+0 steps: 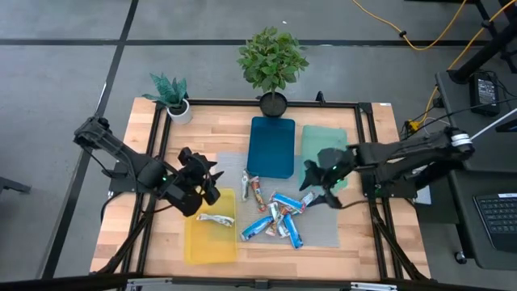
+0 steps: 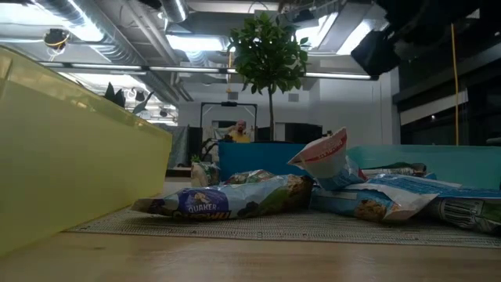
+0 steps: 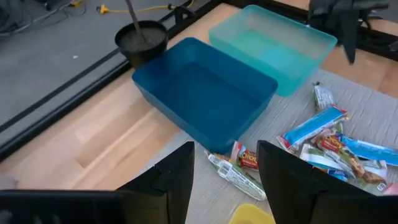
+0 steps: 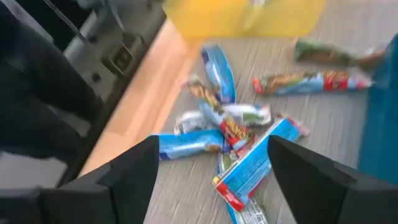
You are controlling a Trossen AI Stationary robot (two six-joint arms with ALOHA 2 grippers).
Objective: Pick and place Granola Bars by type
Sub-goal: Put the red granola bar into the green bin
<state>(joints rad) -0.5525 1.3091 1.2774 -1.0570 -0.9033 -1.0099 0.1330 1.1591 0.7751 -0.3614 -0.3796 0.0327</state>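
The blue granola bar needs to go into the teal tray (image 1: 323, 144) to be sorted. I should next grab the bar with my right gripper by its wrapper's middle (image 1: 287, 202).
Several granola bars (image 1: 279, 217), in blue and silver-white wrappers, lie heaped on a grey mat (image 1: 323, 233) at the table's middle. They also show in the right wrist view (image 4: 239, 127) and the low view (image 2: 227, 200). One pale bar (image 1: 216, 218) lies in the yellow tray (image 1: 198, 242). My left gripper (image 1: 208, 182) hangs open above that tray's far edge, nothing between its fingers (image 3: 177, 180). My right gripper (image 1: 311, 184) hangs open above the heap's right side, clear of the bars, fingers (image 4: 134, 171) spread wide.
A blue tray (image 1: 271, 145) and a teal tray (image 1: 323, 145) stand side by side behind the mat. Two potted plants (image 1: 272, 61) (image 1: 171, 95) stand at the far edge. Two more bars (image 1: 252, 187) lie near the blue tray's near left corner.
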